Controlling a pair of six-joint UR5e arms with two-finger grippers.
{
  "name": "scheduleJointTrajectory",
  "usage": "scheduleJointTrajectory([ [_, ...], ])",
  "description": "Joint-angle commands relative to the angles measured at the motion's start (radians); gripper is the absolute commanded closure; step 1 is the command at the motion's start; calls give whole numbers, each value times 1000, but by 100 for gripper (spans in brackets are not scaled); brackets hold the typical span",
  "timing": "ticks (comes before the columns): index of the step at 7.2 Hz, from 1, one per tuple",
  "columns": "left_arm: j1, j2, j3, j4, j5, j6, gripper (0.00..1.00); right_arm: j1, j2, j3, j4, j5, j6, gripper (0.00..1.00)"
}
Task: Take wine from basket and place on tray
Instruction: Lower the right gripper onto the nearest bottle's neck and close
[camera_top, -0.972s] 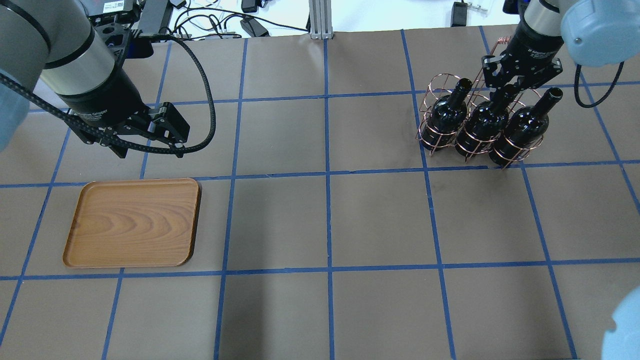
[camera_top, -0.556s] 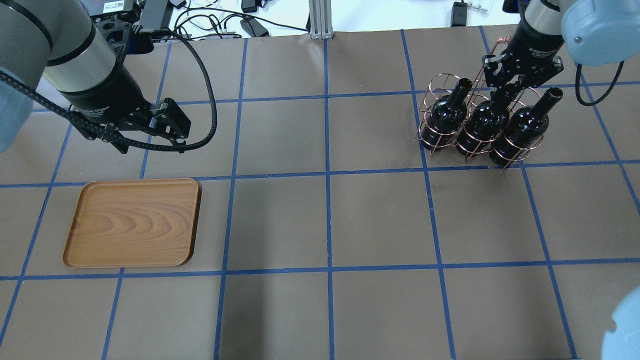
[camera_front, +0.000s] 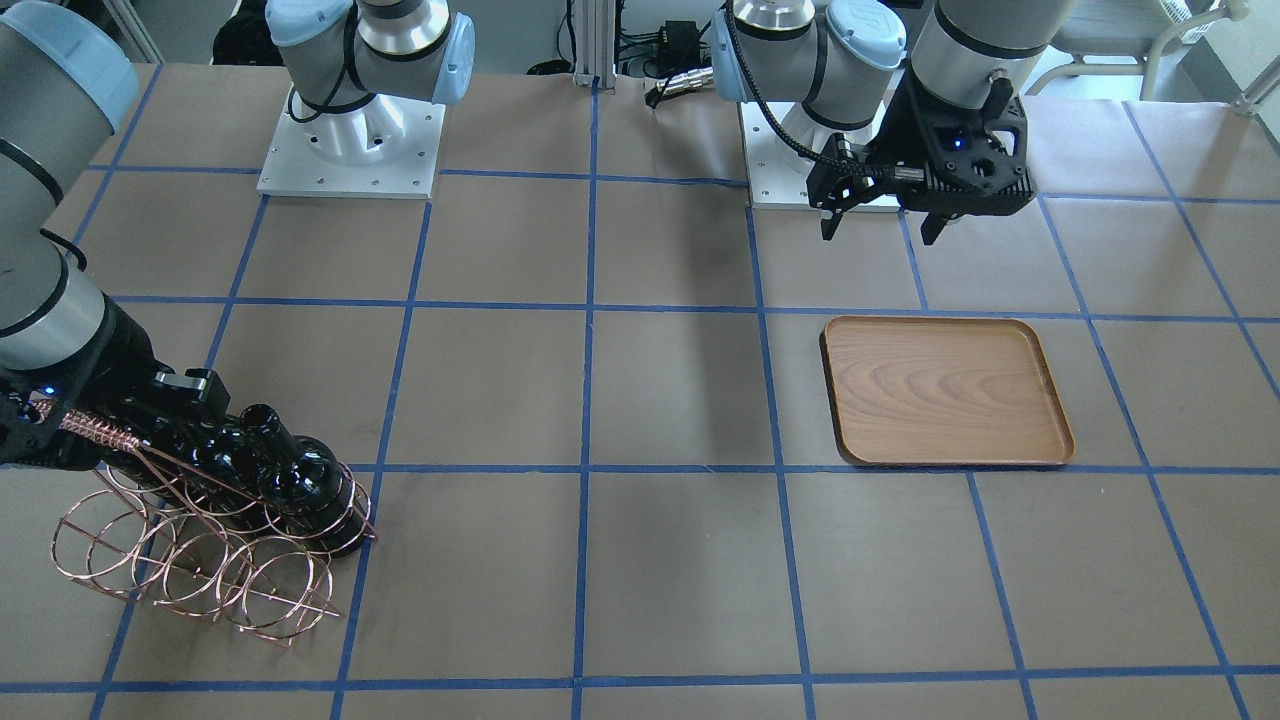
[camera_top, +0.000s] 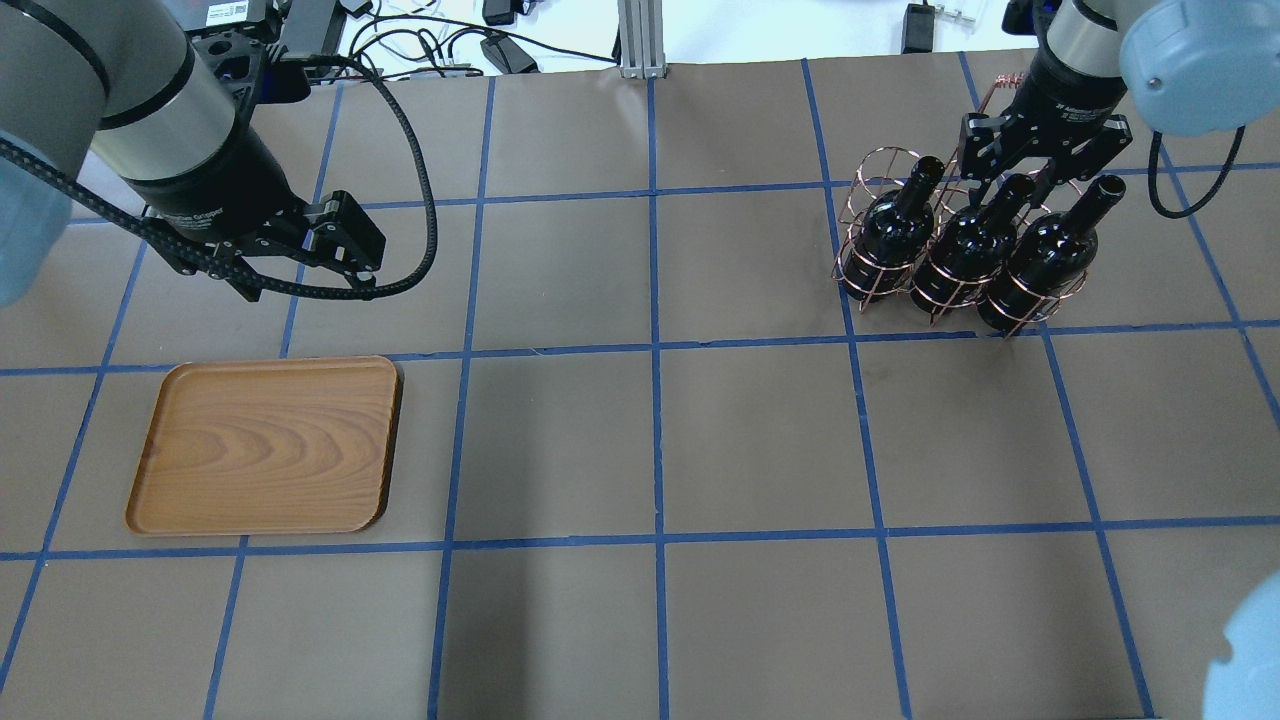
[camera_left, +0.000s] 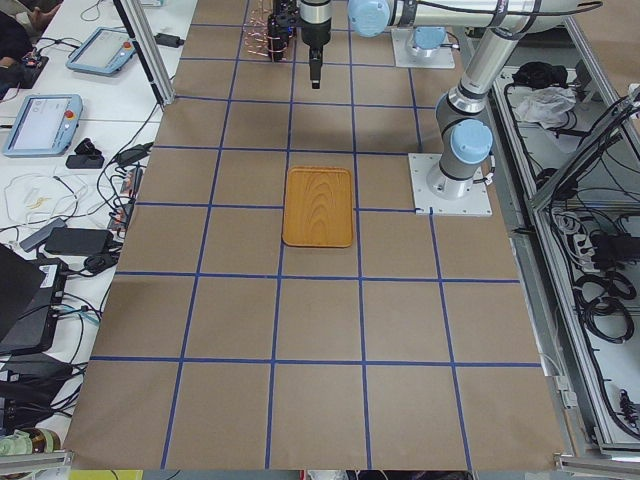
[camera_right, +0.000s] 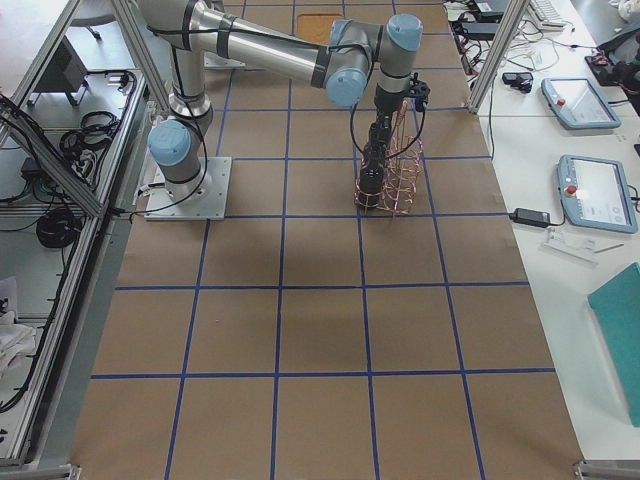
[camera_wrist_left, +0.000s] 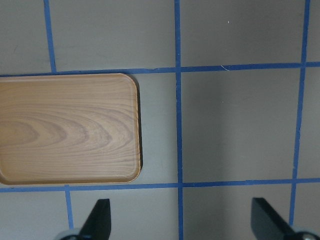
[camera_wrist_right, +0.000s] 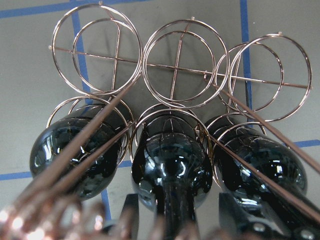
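Observation:
The robot's right gripper should grab the middle bottle by its neck (camera_wrist_right: 176, 200) next, as bottles and copper rings crowd both sides of the middle bottle's body.
Three near-black wine bottles stand tilted in the copper wire basket (camera_top: 868, 160) at the far right: left (camera_top: 885, 235), middle (camera_top: 965, 250), right (camera_top: 1040, 260). My right gripper (camera_top: 1020, 180) hangs over the middle bottle's neck. In the right wrist view (camera_wrist_right: 177, 220) its fingers stand apart on either side of that neck (camera_wrist_right: 175, 200), with gaps showing, so it is open. My left gripper (camera_top: 360, 255) is open and empty above the table, behind the wooden tray (camera_top: 265, 445). Its spread fingers show in the left wrist view (camera_wrist_left: 182, 220), with the tray (camera_wrist_left: 65, 130) ahead.
The basket's back row of rings (camera_wrist_right: 177, 65) holds no bottles, and its twisted handle (camera_top: 1000, 85) rises beside my right wrist. Brown paper with blue tape lines (camera_top: 655, 350) covers the table. Cables and a post (camera_top: 635, 40) lie beyond the far edge.
My right gripper has opened wider, so the middle bottle's neck top now shows. My left gripper has shifted slightly to the right. Bottles and tray have not moved.

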Motion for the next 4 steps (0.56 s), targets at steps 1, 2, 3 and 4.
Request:
scheduleJointTrajectory([
  [1,0,2,0,1,1,2,0,0,0,18,7,-2,-1,47],
  [2,0,2,0,3,2,3,0,0,-3,16,5,-3,-4,63],
  [3,0,0,0,3,-1,-3,0,0,-3,16,4,-2,-12,68],
  [4,0,0,0,4,-1,-3,0,0,-3,16,4,-2,-13,71],
])
